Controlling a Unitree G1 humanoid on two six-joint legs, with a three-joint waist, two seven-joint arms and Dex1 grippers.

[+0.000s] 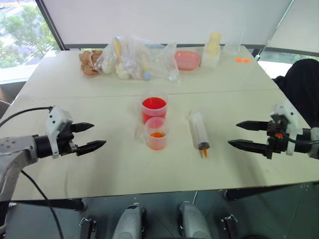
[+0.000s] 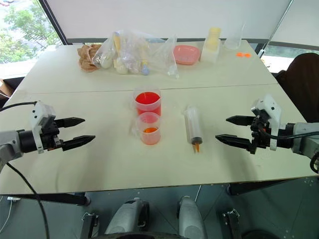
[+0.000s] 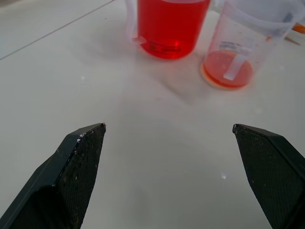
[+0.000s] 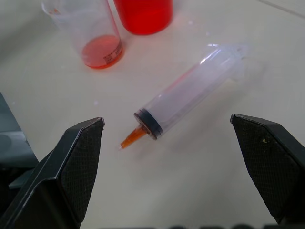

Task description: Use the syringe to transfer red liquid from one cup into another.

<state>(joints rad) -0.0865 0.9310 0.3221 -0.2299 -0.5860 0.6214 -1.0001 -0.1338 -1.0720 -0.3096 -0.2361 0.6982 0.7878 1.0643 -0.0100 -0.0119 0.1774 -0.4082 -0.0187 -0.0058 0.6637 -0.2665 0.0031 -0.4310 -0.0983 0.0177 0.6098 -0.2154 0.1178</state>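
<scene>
The syringe is long and narrows to a thin orange tip (image 1: 205, 154), so my right gripper will next grab it around its clear body (image 1: 199, 128).
The larger clear cup (image 1: 154, 107) stands mid-table, well filled with red liquid (image 1: 153, 104). Just in front of it stands the smaller cup (image 1: 157, 133), holding a thin layer of red liquid at its bottom. The syringe (image 1: 199, 132) lies flat on the table to the right of the cups, its orange tip toward the table's front edge. My left gripper (image 1: 91, 136) hovers open to the left of the cups, pointing at them, nothing between its fingers. My right gripper (image 1: 242, 134) hovers open to the right of the syringe, pointing at it, also empty.
At the back of the table (image 1: 75, 104) lie clear plastic bags (image 1: 134, 59) of small items, a brown bundle (image 1: 89, 62), a pink dish (image 1: 187, 59), a pale bottle (image 1: 212, 50), a clear cup (image 1: 233, 45) and two small orange caps (image 1: 242, 60). A dark shape (image 1: 304, 84) sits at the right.
</scene>
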